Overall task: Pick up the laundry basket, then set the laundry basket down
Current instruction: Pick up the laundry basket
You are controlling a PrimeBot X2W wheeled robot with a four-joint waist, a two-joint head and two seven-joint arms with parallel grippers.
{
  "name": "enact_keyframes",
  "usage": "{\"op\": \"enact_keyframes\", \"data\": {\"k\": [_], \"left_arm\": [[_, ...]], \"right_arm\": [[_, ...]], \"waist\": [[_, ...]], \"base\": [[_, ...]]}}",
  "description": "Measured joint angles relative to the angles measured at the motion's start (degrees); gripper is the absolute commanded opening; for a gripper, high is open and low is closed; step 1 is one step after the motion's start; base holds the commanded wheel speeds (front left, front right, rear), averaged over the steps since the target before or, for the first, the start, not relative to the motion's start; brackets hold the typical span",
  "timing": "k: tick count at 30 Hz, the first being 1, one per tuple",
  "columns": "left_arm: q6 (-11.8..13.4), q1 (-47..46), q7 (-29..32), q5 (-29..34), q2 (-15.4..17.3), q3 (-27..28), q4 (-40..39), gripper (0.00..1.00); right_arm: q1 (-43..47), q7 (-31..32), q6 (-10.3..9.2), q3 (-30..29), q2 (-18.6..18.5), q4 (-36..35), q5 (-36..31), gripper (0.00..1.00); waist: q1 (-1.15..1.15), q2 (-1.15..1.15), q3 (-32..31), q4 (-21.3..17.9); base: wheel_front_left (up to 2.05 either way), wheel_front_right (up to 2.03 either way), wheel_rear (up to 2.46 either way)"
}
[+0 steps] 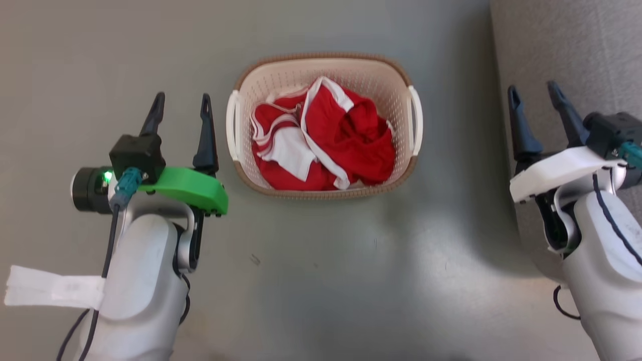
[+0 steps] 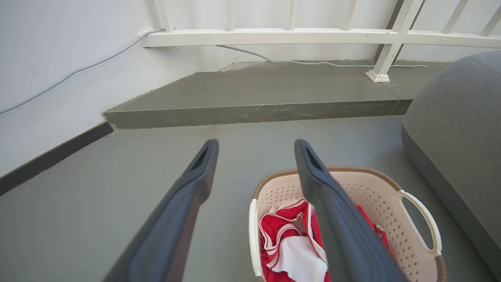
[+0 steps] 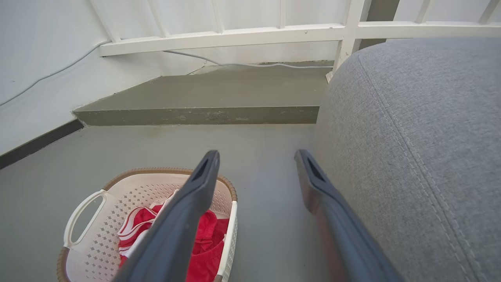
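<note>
My left gripper picks up the laundry basket by the white side handle [image 1: 232, 125] next. Loose clothes [image 1: 325, 135] are at risk of tumbling out if the basket tips.
The laundry basket [image 1: 326, 67] stands on the grey floor at the middle of the head view, cream-white and perforated with a brown rim and white loop handles on both sides. Red and white clothing [image 1: 326, 140] lies inside it. My left gripper [image 1: 181, 101] is open just left of the basket's left handle, with nothing between its fingers. My right gripper [image 1: 536, 95] is open well to the right of the basket, over the grey cushion. The basket [image 2: 375, 196] shows at the lower right of the left wrist view, and the basket [image 3: 98, 239] at the lower left of the right wrist view.
A grey fabric cushion or sofa [image 1: 562, 50] borders the floor on the right. Ahead lies a low concrete step [image 2: 250, 111] with a white railing [image 2: 274, 37] and a cable along the white wall. Open floor [image 1: 326, 276] lies in front of the basket.
</note>
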Motion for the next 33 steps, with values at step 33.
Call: {"op": "enact_keyframes", "data": {"k": [33], "left_arm": [[-3.28, -22.94, 1.89, -2.01, -1.21, -2.38, 15.1, 1.0]], "right_arm": [[-18.73, -0.25, 2.6, 2.98, 3.86, 11.31, -1.31, 1.0]], "waist": [[0.0, 0.0, 22.75, -0.51]], "base": [[0.0, 0.0, 0.0]]}}
